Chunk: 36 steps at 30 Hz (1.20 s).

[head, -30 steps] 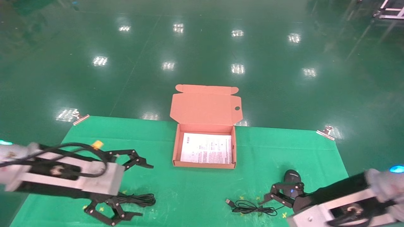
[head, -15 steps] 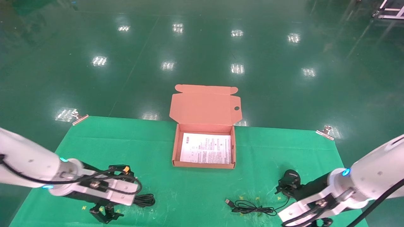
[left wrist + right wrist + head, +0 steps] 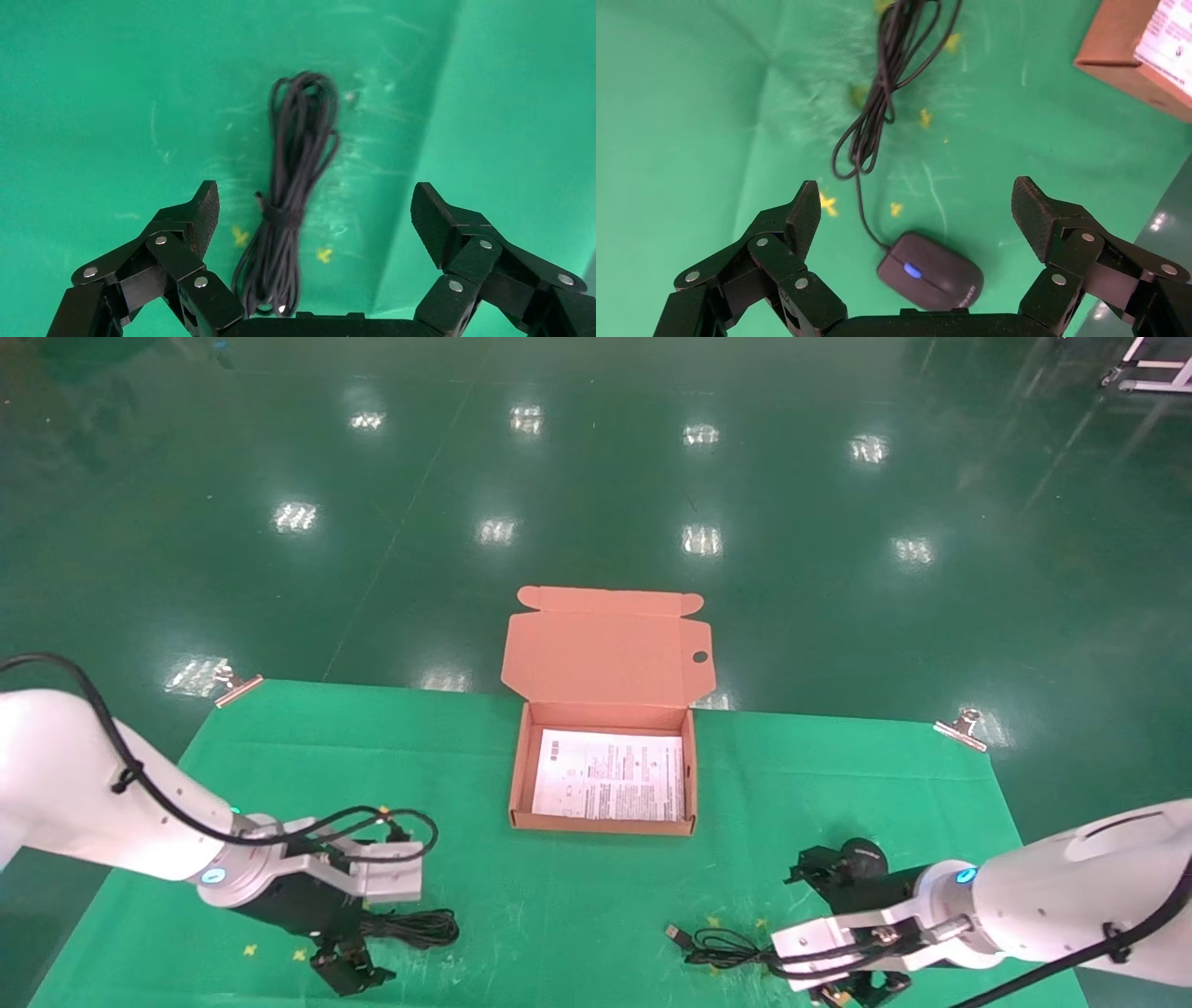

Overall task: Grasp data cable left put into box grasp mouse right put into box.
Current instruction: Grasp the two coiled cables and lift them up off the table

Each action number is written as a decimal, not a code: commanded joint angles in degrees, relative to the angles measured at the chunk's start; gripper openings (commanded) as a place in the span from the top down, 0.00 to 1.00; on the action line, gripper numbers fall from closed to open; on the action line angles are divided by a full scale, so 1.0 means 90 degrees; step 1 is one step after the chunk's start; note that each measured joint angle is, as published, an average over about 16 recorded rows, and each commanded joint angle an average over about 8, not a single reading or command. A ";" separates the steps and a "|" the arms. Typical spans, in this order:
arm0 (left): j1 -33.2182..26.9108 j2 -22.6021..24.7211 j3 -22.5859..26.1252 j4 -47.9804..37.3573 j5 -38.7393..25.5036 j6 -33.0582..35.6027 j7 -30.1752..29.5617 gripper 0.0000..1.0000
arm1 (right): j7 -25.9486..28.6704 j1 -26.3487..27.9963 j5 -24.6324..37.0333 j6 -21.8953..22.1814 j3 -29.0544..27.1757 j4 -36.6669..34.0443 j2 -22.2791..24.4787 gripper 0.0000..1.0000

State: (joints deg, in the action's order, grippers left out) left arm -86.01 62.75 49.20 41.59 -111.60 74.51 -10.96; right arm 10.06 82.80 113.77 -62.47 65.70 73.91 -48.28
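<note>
I should next grab the data cable (image 3: pixel 295 175) by its tied middle (image 3: pixel 283 215) with my left gripper, because the slack loops fan out at both ends of the cable.
The data cable (image 3: pixel 421 927) lies as a black looped bundle on the green cloth at the front left. My left gripper (image 3: pixel 358 945) hangs over it, open; in the left wrist view the cable (image 3: pixel 295 175) lies between the spread fingers of the gripper (image 3: pixel 314 210), nearer one of them. The black mouse (image 3: pixel 862 859) with its blue light sits at the front right. My right gripper (image 3: pixel 833 929) is open above it; in the right wrist view the mouse (image 3: pixel 930 272) lies between the fingers of the gripper (image 3: pixel 916 210). The orange-brown box (image 3: pixel 518 775) stands open in the middle.
The mouse's USB cord (image 3: pixel 736 952) lies coiled to the left of the mouse, its plug (image 3: pixel 677 933) pointing toward the box. The box lid (image 3: pixel 605 654) stands up at the back. Metal clips (image 3: pixel 237 687) (image 3: pixel 959 728) hold the cloth's far corners. The box's corner shows in the right wrist view (image 3: pixel 1137 49).
Both arms have swung round and lowered: the left gripper now points down over the data cable, the right gripper over the mouse. Cable, mouse and box have not moved.
</note>
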 commanded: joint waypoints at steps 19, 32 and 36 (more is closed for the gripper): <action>-0.0254 0.0705 -0.0016 -0.2409 -0.0092 -0.0969 0.0890 0.57 | -0.0140 -0.0320 -0.0315 0.0675 -0.0087 -0.1688 -0.0799 0.59; -0.0274 0.0710 -0.0011 -0.2496 -0.0108 -0.1030 0.0927 1.00 | -0.0168 -0.0335 -0.0366 0.0736 -0.0118 -0.1766 -0.0838 1.00; -0.0267 0.0705 -0.0012 -0.2462 -0.0099 -0.1010 0.0916 1.00 | -0.0159 -0.0329 -0.0352 0.0716 -0.0109 -0.1742 -0.0826 1.00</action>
State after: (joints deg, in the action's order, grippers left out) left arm -88.42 69.11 49.09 19.39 -112.50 65.41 -2.70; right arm 8.62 79.83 110.57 -55.99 64.70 58.20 -55.73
